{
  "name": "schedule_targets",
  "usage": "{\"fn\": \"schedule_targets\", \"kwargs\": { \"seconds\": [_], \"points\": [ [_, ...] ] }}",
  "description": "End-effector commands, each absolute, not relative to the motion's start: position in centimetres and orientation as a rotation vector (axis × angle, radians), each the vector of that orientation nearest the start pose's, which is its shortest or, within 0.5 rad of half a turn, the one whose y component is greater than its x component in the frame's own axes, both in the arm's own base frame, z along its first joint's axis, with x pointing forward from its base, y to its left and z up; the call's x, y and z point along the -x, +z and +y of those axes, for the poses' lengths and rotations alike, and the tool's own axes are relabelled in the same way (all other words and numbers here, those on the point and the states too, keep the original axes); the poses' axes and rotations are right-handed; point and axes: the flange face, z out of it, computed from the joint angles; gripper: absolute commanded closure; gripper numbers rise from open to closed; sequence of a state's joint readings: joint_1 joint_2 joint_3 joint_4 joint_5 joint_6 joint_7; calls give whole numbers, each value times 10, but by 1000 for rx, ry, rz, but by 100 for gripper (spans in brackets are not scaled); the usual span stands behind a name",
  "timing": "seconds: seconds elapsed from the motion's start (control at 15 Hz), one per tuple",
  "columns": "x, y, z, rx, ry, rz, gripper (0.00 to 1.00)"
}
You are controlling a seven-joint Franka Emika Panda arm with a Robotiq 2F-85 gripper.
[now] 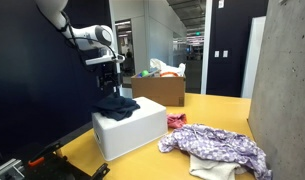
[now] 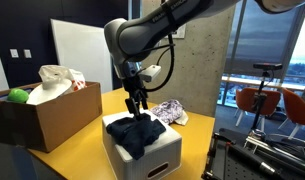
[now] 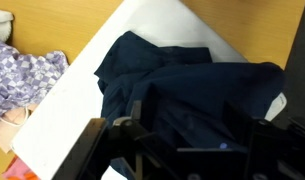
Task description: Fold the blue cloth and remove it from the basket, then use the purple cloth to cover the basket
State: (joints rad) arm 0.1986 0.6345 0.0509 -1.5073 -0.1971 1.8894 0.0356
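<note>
Next, my gripper grabs the dark blue cloth (image 1: 117, 105) by the bunched fold near its middle, so it stays gathered as I remove it from the basket.
The dark blue cloth (image 1: 117, 105) lies crumpled on top of the white basket (image 1: 132, 135) on the yellow table. It shows in both exterior views (image 2: 132, 135) and in the wrist view (image 3: 182, 75). My gripper (image 2: 137, 108) hangs just above the cloth with its fingers spread open. In the wrist view the open fingers (image 3: 187, 140) straddle a fold of the cloth. The purple patterned cloth (image 1: 217, 148) lies spread on the table beside the basket; it also shows in an exterior view (image 2: 170, 112) and in the wrist view (image 3: 22, 75).
A cardboard box (image 1: 160, 90) with bags and a green ball (image 2: 17, 96) stands behind the basket. A small pink cloth (image 1: 176, 121) lies between the basket and the purple cloth. A concrete pillar (image 1: 287, 70) stands at the table's end.
</note>
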Motion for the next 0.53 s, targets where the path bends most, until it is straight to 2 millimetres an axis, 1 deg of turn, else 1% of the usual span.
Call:
{"fn": "schedule_targets", "kwargs": {
  "seconds": [0.0, 0.07, 0.2, 0.27, 0.33, 0.47],
  "points": [
    [-666, 255, 129, 3290, 440, -427, 0],
    [-668, 244, 124, 3283, 441, -425, 0],
    [-672, 214, 115, 3278, 436, -439, 0],
    [-673, 202, 112, 3268, 430, -452, 0],
    [-674, 192, 112, 3263, 401, -476, 0],
    [-677, 179, 116, 3250, 309, -509, 0]
  ]
}}
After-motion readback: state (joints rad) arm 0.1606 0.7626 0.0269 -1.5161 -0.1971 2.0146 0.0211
